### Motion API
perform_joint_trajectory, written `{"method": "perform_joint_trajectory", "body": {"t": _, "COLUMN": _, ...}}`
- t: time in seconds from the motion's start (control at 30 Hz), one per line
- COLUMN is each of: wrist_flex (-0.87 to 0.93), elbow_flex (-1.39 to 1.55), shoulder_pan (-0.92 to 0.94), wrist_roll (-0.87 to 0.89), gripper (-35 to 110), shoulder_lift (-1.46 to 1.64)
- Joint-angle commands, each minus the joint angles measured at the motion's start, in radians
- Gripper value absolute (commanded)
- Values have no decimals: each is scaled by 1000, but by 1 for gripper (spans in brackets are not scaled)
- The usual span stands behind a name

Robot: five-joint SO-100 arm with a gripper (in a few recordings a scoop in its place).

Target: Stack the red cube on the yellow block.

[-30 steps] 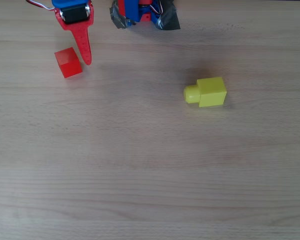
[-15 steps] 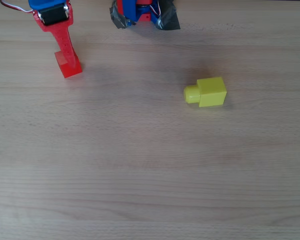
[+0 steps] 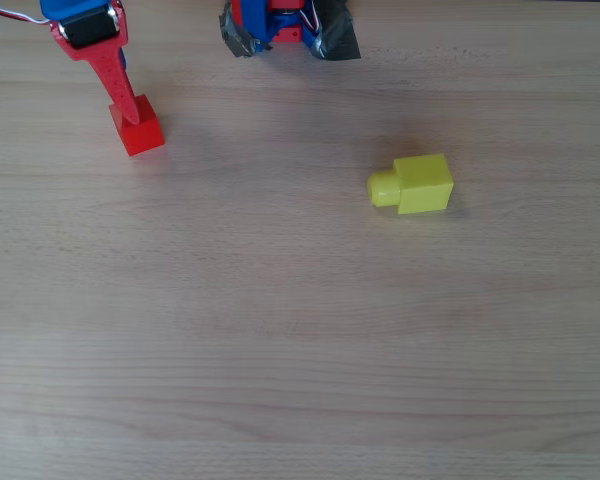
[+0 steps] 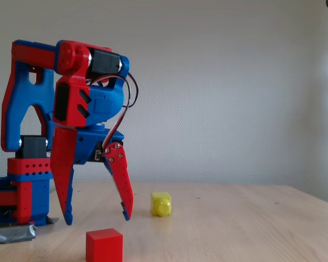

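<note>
My gripper grabs the red cube by its opposite sides next, to stack it on the yellow block.
The red cube lies on the table at the upper left of the overhead view, and at the front of the fixed view, where the red cube sits nearest the camera. My gripper is open, its two long fingers spread wide and pointing down just behind the cube, holding nothing. From above, the gripper shows one red finger whose tip overlaps the cube's upper edge. The yellow block lies on its side right of centre, stud pointing left, far from the gripper. In the fixed view the yellow block sits further back.
The arm's base, taped to the table, stands at the top edge of the overhead view. Bare wooden table spreads across the middle and lower part. A plain wall stands behind in the fixed view.
The gripper has swung left, from the cube's right side to a spot over its upper left edge. The cube and the yellow block have stayed put.
</note>
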Motion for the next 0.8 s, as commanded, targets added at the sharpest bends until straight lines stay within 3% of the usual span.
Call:
{"method": "perform_joint_trajectory", "body": {"t": 0.0, "wrist_flex": 23, "elbow_flex": -25, "shoulder_pan": 25, "wrist_roll": -28, "gripper": 32, "shoulder_lift": 25}}
{"method": "perform_joint_trajectory", "body": {"t": 0.47, "wrist_flex": -140, "elbow_flex": 190, "shoulder_pan": -23, "wrist_roll": 29, "gripper": 30, "shoulder_lift": 34}}
{"method": "perform_joint_trajectory", "body": {"t": 0.6, "wrist_flex": -163, "elbow_flex": 212, "shoulder_pan": -51, "wrist_roll": 55, "gripper": 17, "shoulder_lift": 41}}
{"method": "perform_joint_trajectory", "body": {"t": 0.77, "wrist_flex": -181, "elbow_flex": 209, "shoulder_pan": -75, "wrist_roll": 112, "gripper": 16, "shoulder_lift": 58}}
